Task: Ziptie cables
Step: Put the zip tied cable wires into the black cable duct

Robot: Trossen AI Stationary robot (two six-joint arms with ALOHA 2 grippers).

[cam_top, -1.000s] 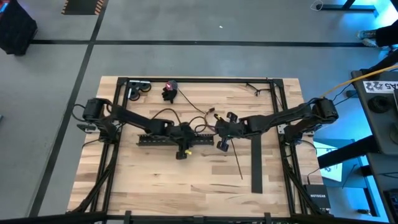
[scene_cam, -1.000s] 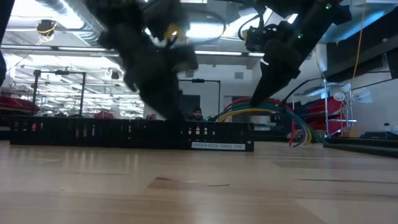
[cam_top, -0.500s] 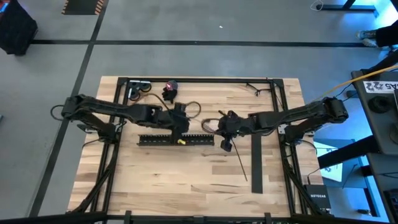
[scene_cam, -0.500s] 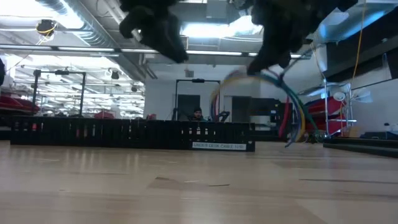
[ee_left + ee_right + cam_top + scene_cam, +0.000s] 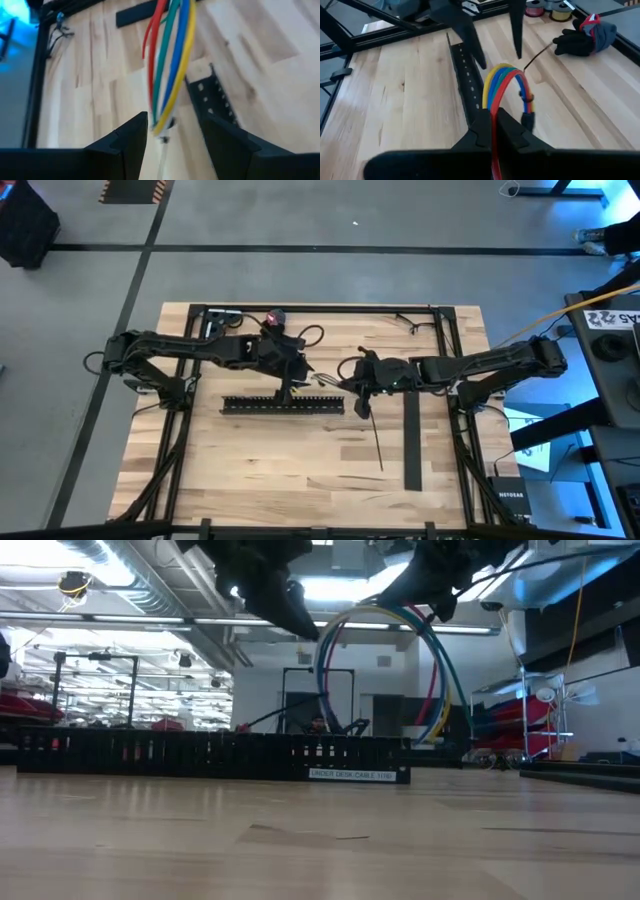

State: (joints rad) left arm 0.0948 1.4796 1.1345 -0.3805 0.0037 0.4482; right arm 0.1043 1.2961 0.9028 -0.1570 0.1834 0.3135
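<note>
The cables need to lie along the black slotted bar, so the left gripper will next grab the wire bundle by its banded end.
The cables, red, green, blue, yellow and white wires, arch in the air between my two grippers. My right gripper is shut on them over the table's middle. My left gripper is open. In the left wrist view its two fingers stand on either side of the bundle's end. Whether they touch it, I cannot tell. The bundle's black end hangs beyond my right fingers. A thin dark strip reaches from under my right gripper toward the table's near edge. My right gripper pinches the wire bundle between its two shut fingers, and the red wire shows in the gap. The fingers come from the table's right, slanting down. The wires rise from the hold and curve over in an arch, clear of the table.
A long black slotted bar lies below both grippers. A flat black bar lies toward the right. A black glove with red trim and wire spools sit at the far edge. A black frame borders the table.
Both grippers have risen from just above the slotted bar. My left gripper has also gone toward the far edge. The cables, which drooped low behind the bar, now stand lifted in a tall arch between the grippers.
</note>
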